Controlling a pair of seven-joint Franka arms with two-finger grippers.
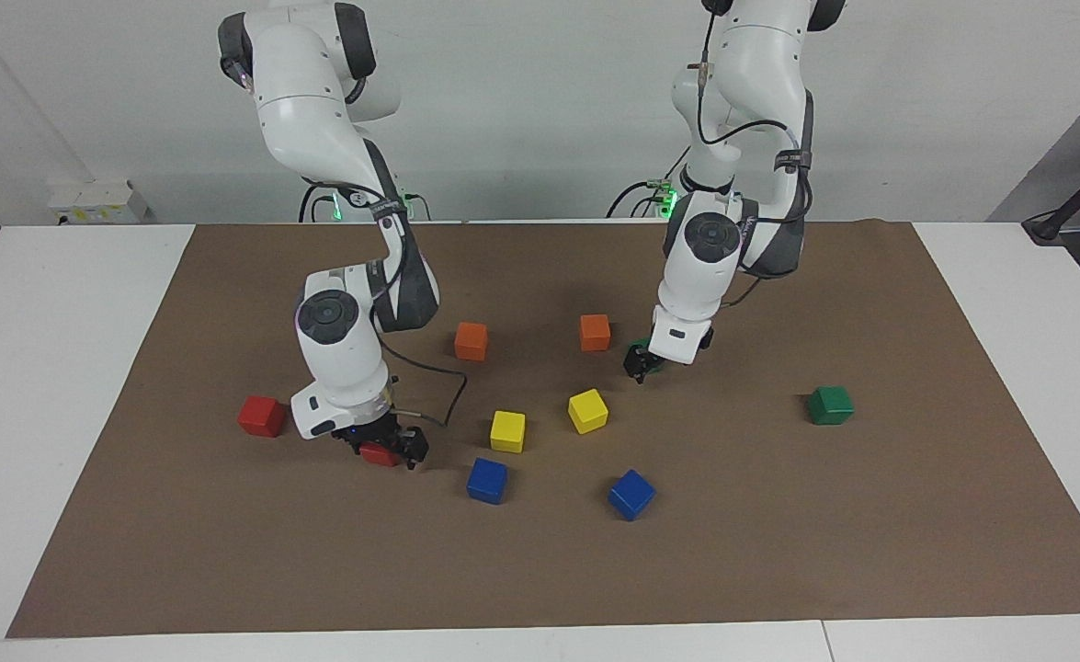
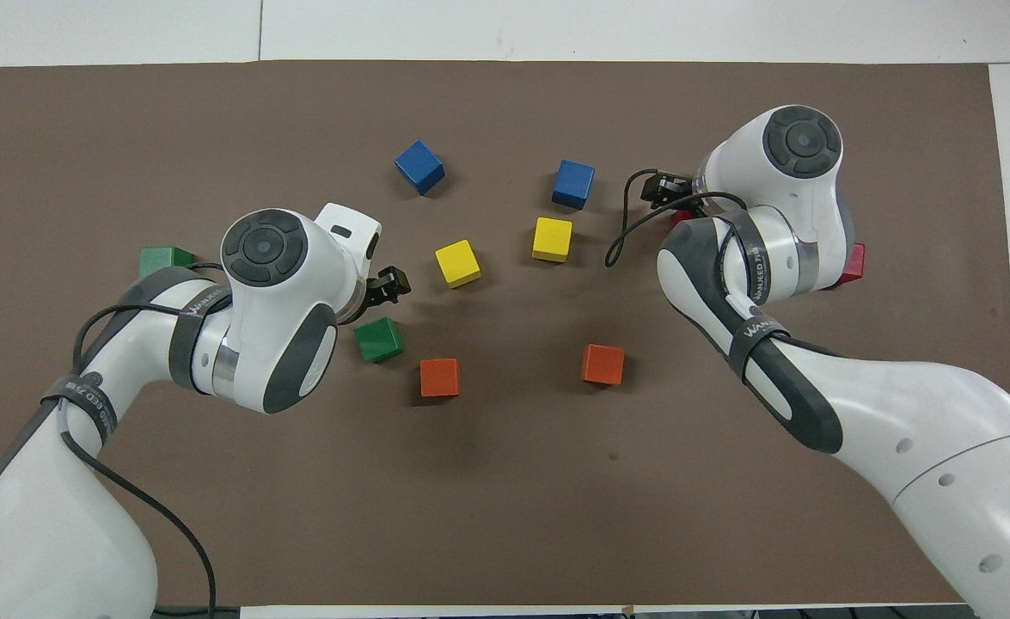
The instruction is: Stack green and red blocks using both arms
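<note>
The fingers of my left gripper are still above and past the block, so it should move down about 3 cm and back toward my base about 3 cm next, before it closes on the green block (image 2: 378, 340).
My right gripper (image 1: 383, 448) is low on the mat, its open fingers on either side of a red block (image 1: 377, 453). The other red block (image 1: 262, 416) sits alone toward the right arm's end. My left gripper (image 1: 640, 361) hangs open just over a green block (image 2: 378, 339) beside an orange cube, and covers most of it in the facing view. I cannot tell whether it touches the block. The other green block (image 1: 831, 405) lies by itself toward the left arm's end. In the overhead view the right arm hides much of both red blocks.
Two orange cubes (image 1: 471, 340) (image 1: 595, 332), two yellow cubes (image 1: 507, 430) (image 1: 587, 410) and two blue cubes (image 1: 487, 480) (image 1: 630, 494) are scattered mid-mat. All lie on a brown mat (image 1: 778, 552) on a white table.
</note>
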